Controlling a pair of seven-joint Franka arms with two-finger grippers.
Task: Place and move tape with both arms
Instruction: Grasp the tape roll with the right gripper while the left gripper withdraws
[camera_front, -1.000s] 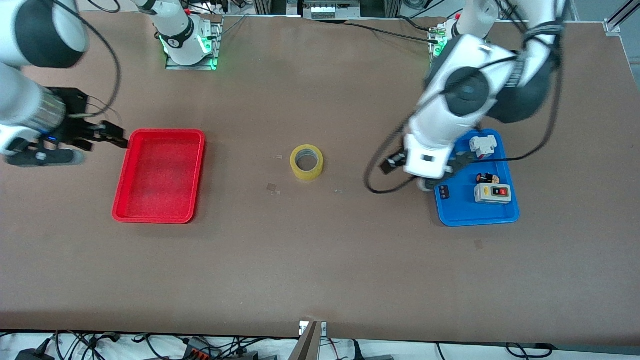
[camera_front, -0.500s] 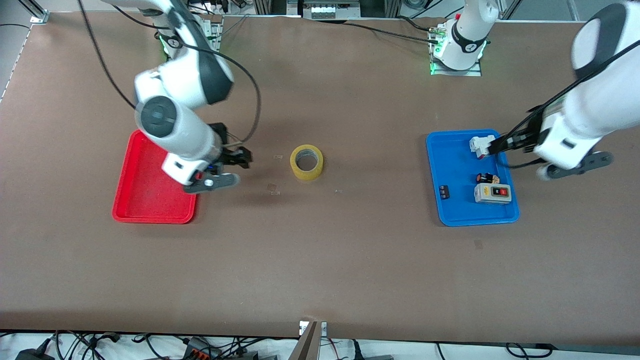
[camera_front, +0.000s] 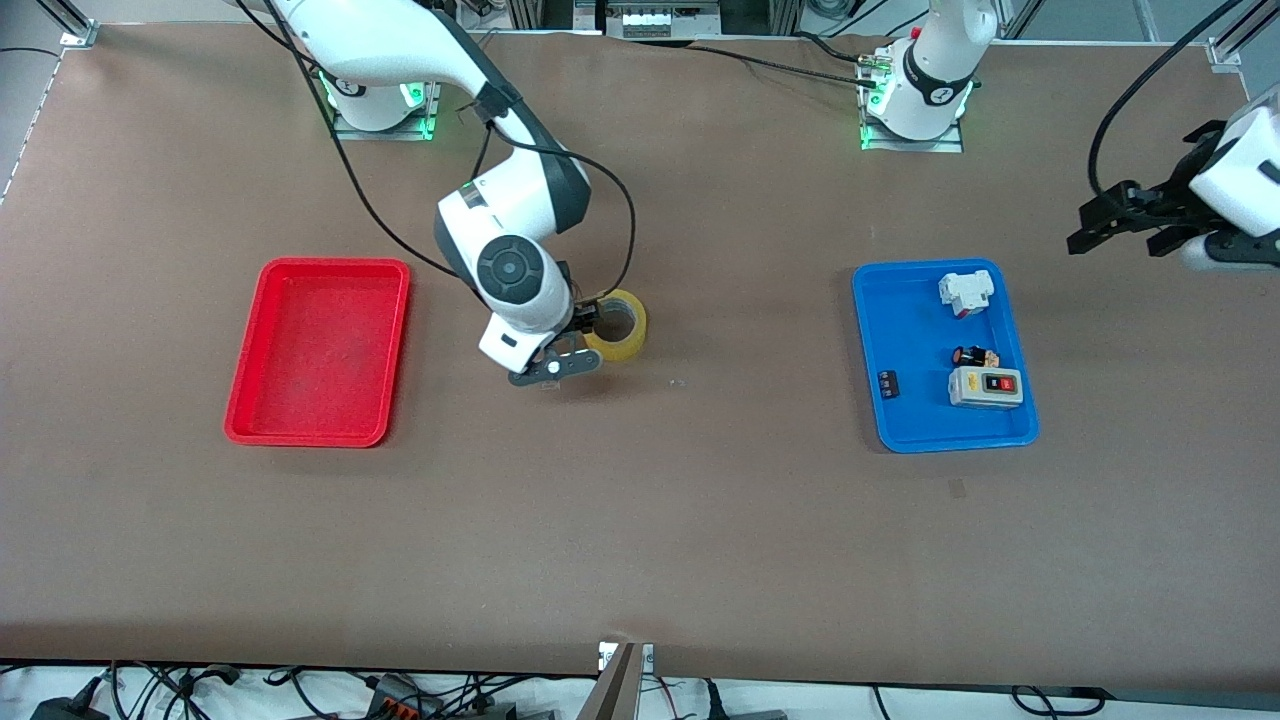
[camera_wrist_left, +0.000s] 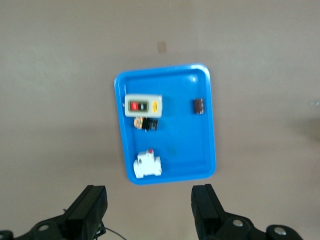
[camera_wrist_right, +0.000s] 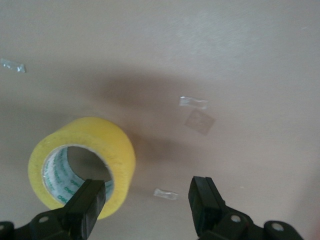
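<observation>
My right gripper should next take the roll by its ring side (camera_front: 632, 347) to move the yellow tape roll into the red tray (camera_front: 318, 353).
The yellow tape roll (camera_front: 632, 340) lies flat on the brown table at its middle. My right gripper (camera_front: 588, 322) is low at the tape, on the side toward the right arm's end of the table. In the right wrist view the right gripper (camera_wrist_right: 147, 202) is open. One finger (camera_wrist_right: 89, 200) is over the rim of the tape (camera_wrist_right: 107, 145) and the other is over bare table. My left gripper (camera_front: 1115, 235) is open and empty in the air, toward the left arm's end of the table past the blue tray. The left wrist view also shows it open (camera_wrist_left: 149, 207).
A red tray (camera_front: 318, 350) lies toward the right arm's end. A blue tray (camera_front: 915, 330) toward the left arm's end holds a white-grey switch box (camera_front: 985, 386), a white part (camera_front: 966, 292) and small dark parts. Small clear tape scraps (camera_wrist_right: 193, 102) lie by the roll.
My right gripper has moved from over the red tray to the tape roll. My left gripper has moved away from the blue tray toward its end of the table. The tape has stayed put.
</observation>
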